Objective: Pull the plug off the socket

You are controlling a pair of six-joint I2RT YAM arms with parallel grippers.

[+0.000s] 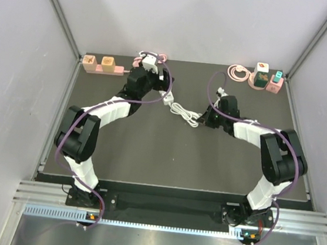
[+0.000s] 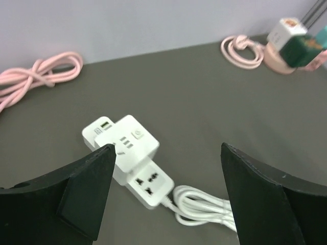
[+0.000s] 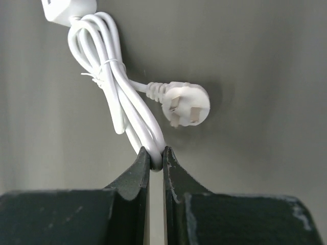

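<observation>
The left gripper should hold the white cube-shaped plug adapter [image 2: 130, 139] by opposite sides, so it can pull it off the socket strip.
A white socket strip [image 2: 149, 185] lies on the dark table with a white cube-shaped plug adapter [image 2: 130, 139] seated in its far end. Its white bundled cable [image 2: 204, 210] trails to the right. My left gripper [image 2: 167, 153] is open, its fingers apart on either side of the strip and above it. In the top view the strip [image 1: 167, 97] lies just right of the left gripper [image 1: 153, 87]. My right gripper [image 3: 156, 154] is shut on the loop end of the cable bundle [image 3: 116, 84]. The cable's own three-pin plug [image 3: 188, 104] lies loose beside it.
A pink power strip [image 1: 102, 64] sits at the back left with a pink cable [image 2: 36, 74] near it. At the back right are a pink coiled cable [image 1: 237, 72] and a pink socket with several adapters [image 1: 267, 80]. Grey walls enclose the table.
</observation>
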